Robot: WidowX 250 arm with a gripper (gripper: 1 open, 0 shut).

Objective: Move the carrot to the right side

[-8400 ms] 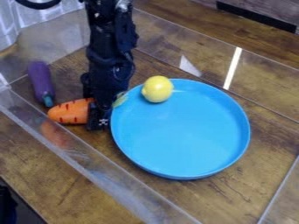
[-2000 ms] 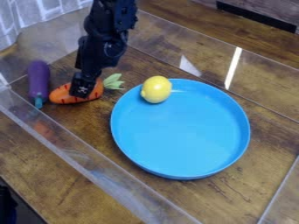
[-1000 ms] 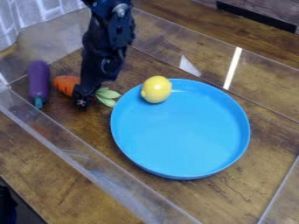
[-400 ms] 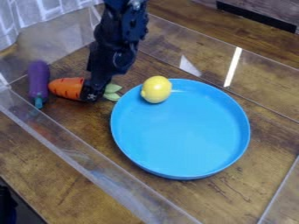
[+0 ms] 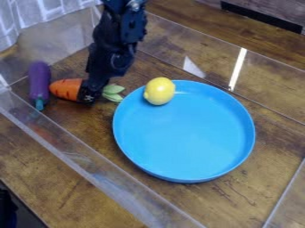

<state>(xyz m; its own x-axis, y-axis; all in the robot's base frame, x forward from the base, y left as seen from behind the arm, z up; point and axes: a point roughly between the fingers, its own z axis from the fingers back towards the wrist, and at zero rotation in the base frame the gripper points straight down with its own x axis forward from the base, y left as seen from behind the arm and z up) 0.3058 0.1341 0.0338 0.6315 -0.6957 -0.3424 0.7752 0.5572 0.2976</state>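
My gripper grips the carrot by its orange body (image 5: 88,92) beside the leafy top next, to move the carrot to the right side.
The orange carrot (image 5: 68,89) lies on the wooden table at the left, its green leafy top (image 5: 113,92) pointing toward the plate. My black gripper (image 5: 93,90) comes down from above and stands open over the carrot's leafy end, one finger (image 5: 88,96) low against the carrot's body. Whether the fingers touch the carrot I cannot tell. The carrot rests on the table, not lifted.
A purple eggplant (image 5: 39,82) lies just left of the carrot. A yellow lemon (image 5: 160,91) sits on the far left rim of a large blue plate (image 5: 197,138) that fills the middle and right. Clear plastic walls (image 5: 71,151) border the table's front and left.
The arm's upper part has leaned a little to the right and more of the carrot's leafy top shows. The carrot has shifted toward the back, the eggplant has turned slightly, and the lemon has stayed in place.
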